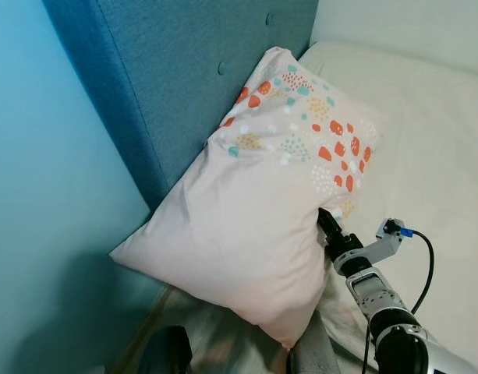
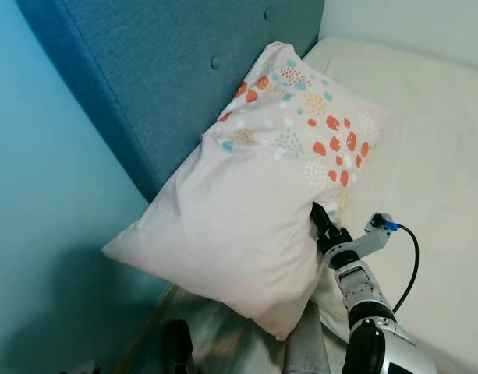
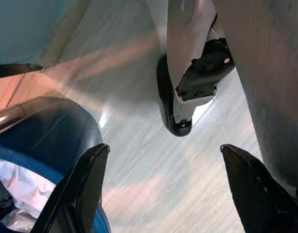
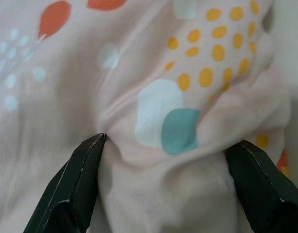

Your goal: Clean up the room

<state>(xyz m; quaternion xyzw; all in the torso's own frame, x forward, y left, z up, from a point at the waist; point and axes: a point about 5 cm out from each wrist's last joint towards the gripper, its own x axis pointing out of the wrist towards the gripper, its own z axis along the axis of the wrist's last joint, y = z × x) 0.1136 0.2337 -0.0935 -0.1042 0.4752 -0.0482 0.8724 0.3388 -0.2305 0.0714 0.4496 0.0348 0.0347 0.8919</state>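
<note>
My right gripper grabs the pillow (image 1: pixel 254 195) by the bunched fold at its side next. The fold stands up while the pillow's plump body spreads wide.
A pale pink pillow (image 1: pixel 254 195) with orange, teal and yellow spots leans against the blue headboard (image 1: pixel 161 78), its lower corner hanging past the bed's edge. My right gripper (image 1: pixel 326 222) presses its black fingers into the pillow's lower right side. In the right wrist view the right gripper (image 4: pixel 163 148) is open, with a bunched fold of the spotted fabric (image 4: pixel 178 121) between the fingers (image 4: pixel 83 170). My left gripper (image 3: pixel 163 155) hangs open over the wooden floor (image 3: pixel 139 165), holding nothing.
A cream mattress (image 1: pixel 433 140) stretches to the right of the pillow. A light blue wall (image 1: pixel 44 195) stands on the left, close to the headboard. Near the left gripper are a round blue container (image 3: pixel 51 126) with white plastic inside and my own foot (image 3: pixel 187 97).
</note>
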